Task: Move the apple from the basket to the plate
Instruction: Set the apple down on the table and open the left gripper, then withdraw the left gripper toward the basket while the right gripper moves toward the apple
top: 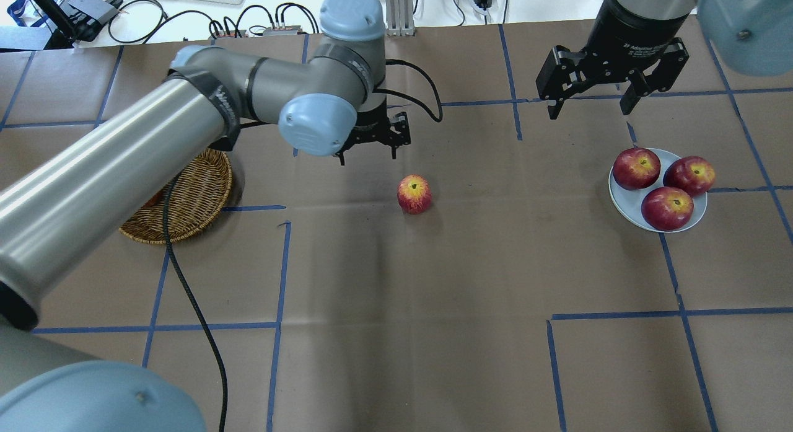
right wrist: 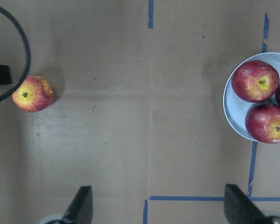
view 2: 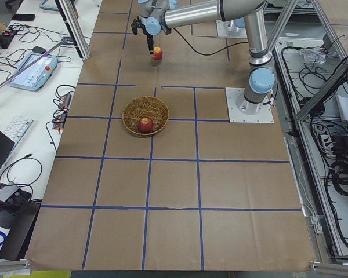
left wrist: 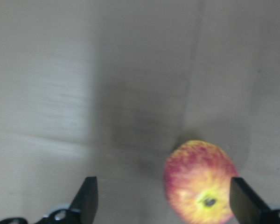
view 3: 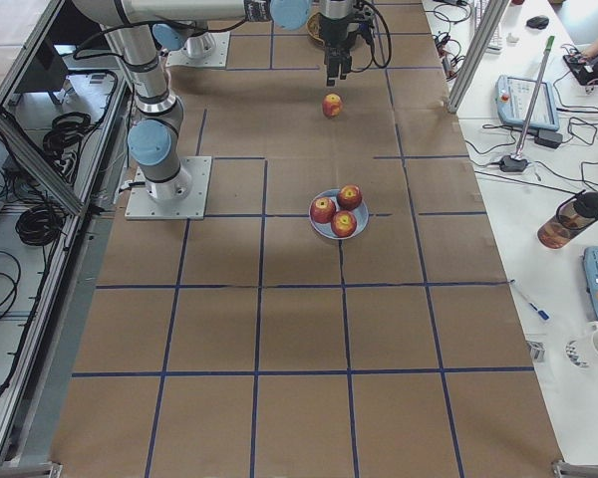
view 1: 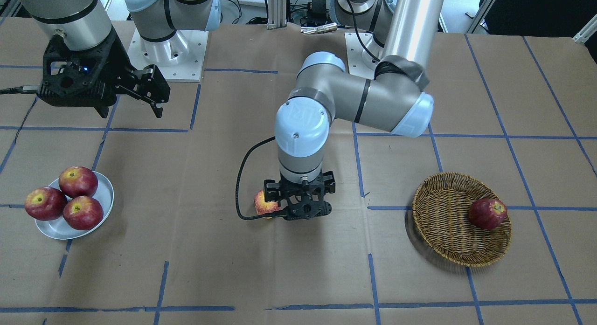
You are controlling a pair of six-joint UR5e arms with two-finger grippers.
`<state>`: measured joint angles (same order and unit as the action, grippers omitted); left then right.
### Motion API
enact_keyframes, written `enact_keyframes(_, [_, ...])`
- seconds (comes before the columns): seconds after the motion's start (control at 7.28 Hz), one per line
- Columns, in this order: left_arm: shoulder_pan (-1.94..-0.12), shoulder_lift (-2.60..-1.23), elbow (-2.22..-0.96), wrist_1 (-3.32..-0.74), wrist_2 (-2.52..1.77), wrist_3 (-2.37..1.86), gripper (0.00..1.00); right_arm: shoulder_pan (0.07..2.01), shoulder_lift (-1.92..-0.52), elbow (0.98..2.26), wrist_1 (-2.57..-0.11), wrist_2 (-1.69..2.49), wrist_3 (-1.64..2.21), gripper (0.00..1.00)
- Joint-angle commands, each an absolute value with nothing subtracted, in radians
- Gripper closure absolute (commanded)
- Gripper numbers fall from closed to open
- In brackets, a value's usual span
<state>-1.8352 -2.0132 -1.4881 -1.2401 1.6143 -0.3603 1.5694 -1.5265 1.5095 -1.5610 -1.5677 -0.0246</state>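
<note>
I should next grab the pale red-yellow apple around its rounded middle (right wrist: 33, 94) with my right gripper, so that I can add it to the plate (right wrist: 238, 112).
The pale orange-red and yellow apple (top: 414, 194) stands on the brown table, between the wicker basket (top: 198, 196) and the grey-white plate (top: 626, 202). My left gripper (top: 368, 153) is open and empty just above it. In the left wrist view the apple (left wrist: 200, 182) lies between the fingers, close to the right one. From the front the gripper (view 1: 303, 212) partly hides the apple (view 1: 265, 203). My right gripper (top: 588, 106) is open and empty, raised behind the plate; its wrist view shows the apple (right wrist: 32, 93) and the plate (right wrist: 233, 116).
Three dark red apples (top: 666, 207) fill the plate. One dark red apple (view 1: 487, 213) lies in the basket (view 1: 443, 222). A black cable (top: 186, 308) hangs from my left arm across the table. Blue tape lines grid the paper cover.
</note>
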Motion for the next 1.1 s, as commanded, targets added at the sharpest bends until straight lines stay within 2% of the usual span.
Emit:
enact_keyframes(0.0, [-1.697, -1.883, -1.497, -1.333, 1.614, -0.103, 0.01, 1.584, -1.491, 1.506, -1.633, -1.569, -0.012, 0.00])
enact_keyframes(0.41, [-1.545, -1.672, -1.618, -1.406, 1.608, 0.057, 0.01, 1.725, -1.340, 1.462, -1.751, -1.572, 0.176, 0.00])
enact_keyframes(0.69, [-1.543, -1.622, -1.628, -1.452, 1.603, 0.060, 0.01, 1.808, -1.243, 1.451, -1.856, -1.583, 0.280, 0.00])
enact_keyframes(0.96, [-1.539, -1.635, -1.625, -1.453, 1.603, 0.060, 0.01, 1.888, -1.154, 1.456, -1.946, -1.585, 0.386, 0.00])
